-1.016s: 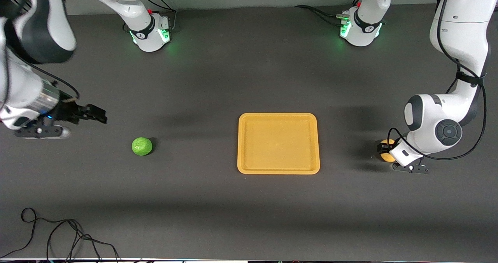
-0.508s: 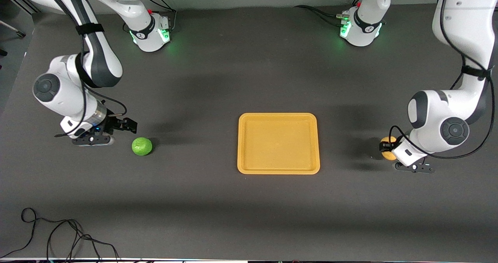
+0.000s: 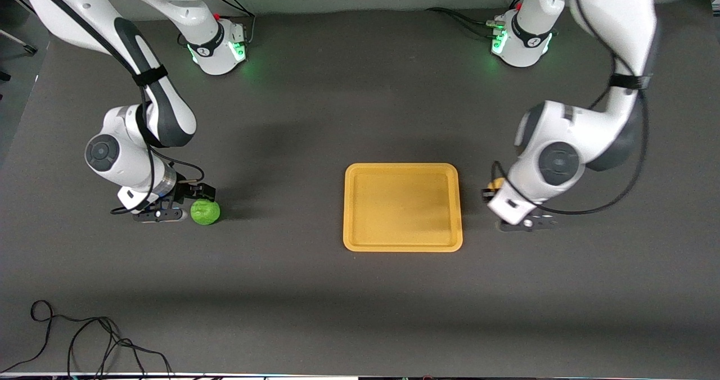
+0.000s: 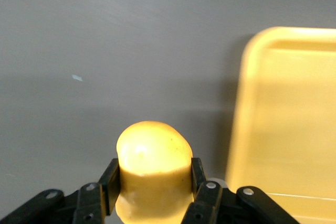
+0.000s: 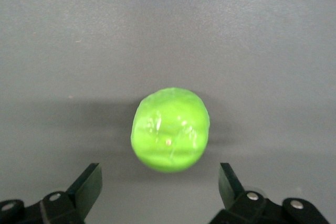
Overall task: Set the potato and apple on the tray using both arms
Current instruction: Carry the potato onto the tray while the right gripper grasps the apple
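I need to set the green apple (image 3: 205, 212) on the tray (image 3: 403, 246), so I should pick it up next by its round sides with my right gripper.
The yellow-orange tray (image 3: 403, 246) lies mid-table. My left gripper (image 3: 488, 191) is shut on the potato (image 3: 494, 185) and holds it over the table just beside the tray's edge toward the left arm's end. In the left wrist view the potato (image 4: 153, 169) sits between the fingers (image 4: 111, 184), with the tray (image 4: 294, 124) close by. The green apple (image 3: 205, 212) rests on the table toward the right arm's end. My right gripper (image 3: 194, 200) is open, low beside the apple. In the right wrist view the apple (image 5: 170, 128) lies just ahead of the spread fingers (image 5: 89, 182).
A black cable (image 3: 84, 335) lies looped on the table near the front camera at the right arm's end. The arm bases (image 3: 216, 45) (image 3: 520, 40) stand at the table's edge farthest from the front camera.
My left gripper has lifted the potato and carried it toward the tray. My right gripper has swung in and come down beside the apple.
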{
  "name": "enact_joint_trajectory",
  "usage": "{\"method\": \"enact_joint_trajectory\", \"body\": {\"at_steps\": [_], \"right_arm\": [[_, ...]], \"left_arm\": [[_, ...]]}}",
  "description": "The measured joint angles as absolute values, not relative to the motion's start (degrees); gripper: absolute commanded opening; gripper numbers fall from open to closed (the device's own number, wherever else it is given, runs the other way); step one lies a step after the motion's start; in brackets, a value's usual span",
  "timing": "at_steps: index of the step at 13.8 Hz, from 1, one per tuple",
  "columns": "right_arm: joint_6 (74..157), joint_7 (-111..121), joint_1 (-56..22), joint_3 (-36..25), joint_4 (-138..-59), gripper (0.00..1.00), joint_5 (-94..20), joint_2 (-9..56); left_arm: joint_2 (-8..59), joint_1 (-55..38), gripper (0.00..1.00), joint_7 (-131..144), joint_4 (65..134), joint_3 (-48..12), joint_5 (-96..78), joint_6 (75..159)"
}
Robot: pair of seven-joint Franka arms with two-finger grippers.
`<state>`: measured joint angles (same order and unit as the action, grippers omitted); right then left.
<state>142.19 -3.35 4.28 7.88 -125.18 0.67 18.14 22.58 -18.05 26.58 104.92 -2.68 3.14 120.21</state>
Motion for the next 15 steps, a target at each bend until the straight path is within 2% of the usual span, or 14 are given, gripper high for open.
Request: {"method": "enact_joint_trajectory", "body": {"at_steps": [3, 6, 8, 10, 11, 13, 14, 15], "right_arm": [[143.08, -3.34, 4.28, 7.76, -124.84, 0.90, 2.12, 20.59], [143.09, -4.29, 4.29, 7.15, -123.88, 0.73, 3.72, 21.80], [143.09, -7.77, 3.54, 7.15, -122.73, 0.55, 3.87, 22.56], [143.08, -12.48, 1.55, 7.17, -121.36, 0.36, 4.08, 23.14], [142.94, -14.09, 0.65, 7.17, -120.75, 0.33, 4.15, 23.30], [141.07, -15.34, -0.04, 7.18, -119.29, 0.33, 4.18, 23.30], [138.25, -15.45, -0.11, 7.20, -117.74, 0.33, 4.18, 23.24], [134.33, -15.71, -0.38, 7.25, -115.47, 0.33, 4.18, 23.10]], "left_arm": [[25.44, -22.76, 0.26, 34.39, 104.97, -2.63, 3.14, 123.97], [28.53, -25.13, 0.26, 38.75, 104.95, -2.65, 3.02, 127.52], [29.44, -26.07, 0.27, 39.77, 104.94, -2.98, 2.48, 128.29], [30.16, -27.35, 0.33, 41.36, 104.94, -3.24, 2.48, 129.16], [30.64, -27.94, 0.39, 41.92, 104.95, -3.29, 2.48, 129.46], [31.36, -28.34, 0.52, 42.33, 104.92, -3.28, 2.48, 129.94], [31.63, -28.33, 0.78, 42.34, 104.88, -3.22, 2.48, 130.07], [31.76, -28.31, 1.00, 42.34, 104.83, -3.13, 2.48, 130.12]]}}
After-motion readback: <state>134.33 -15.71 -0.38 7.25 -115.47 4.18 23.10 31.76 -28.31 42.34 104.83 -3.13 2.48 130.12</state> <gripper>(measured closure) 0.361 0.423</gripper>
